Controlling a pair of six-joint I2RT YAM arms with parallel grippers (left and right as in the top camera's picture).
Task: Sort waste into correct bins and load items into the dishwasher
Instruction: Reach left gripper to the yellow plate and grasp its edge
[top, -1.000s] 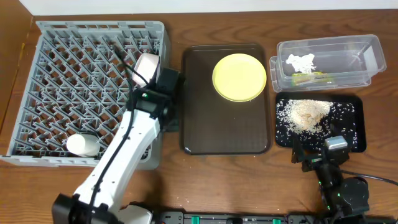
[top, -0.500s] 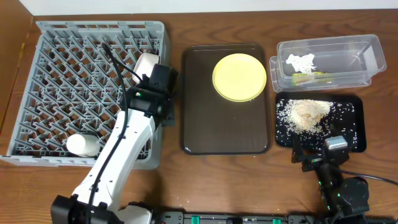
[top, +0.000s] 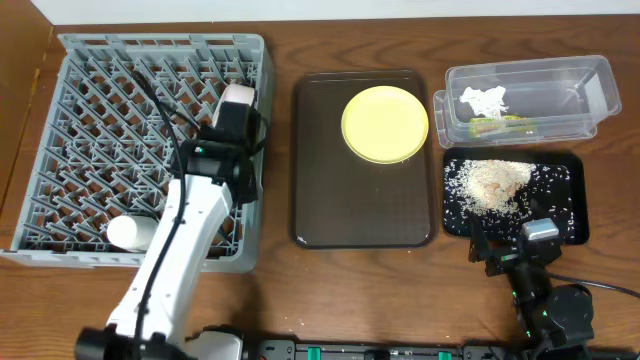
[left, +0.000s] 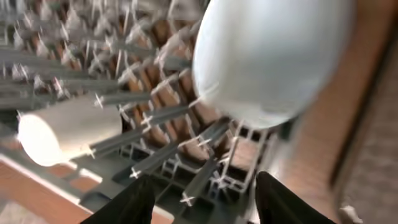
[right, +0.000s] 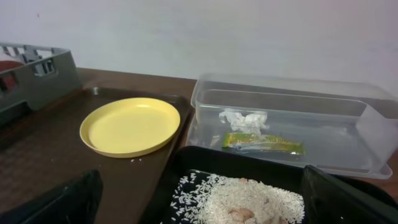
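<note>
I should grab the yellow plate next with my left gripper, by its rim on the side facing the rack. The plate's far rim then stays free to load among the pegs.
My left gripper hangs open and empty over the right side of the grey dish rack. Just beyond its fingers, a light blue bowl sits among the pegs at the rack's right edge. A white cup lies on its side at the rack's front. The yellow plate rests on the brown tray. My right gripper is open and empty at the black tray's near edge. The sticks are out of view.
The clear tub holds the paper scrap and the wrapper. The black tray holds a heap of rice crumbs. The brown serving tray lies between the rack and the bins.
My left gripper has moved left, from the brown tray's edge to above the rack's right side. The blue bowl stays in the rack. The right arm has not moved.
</note>
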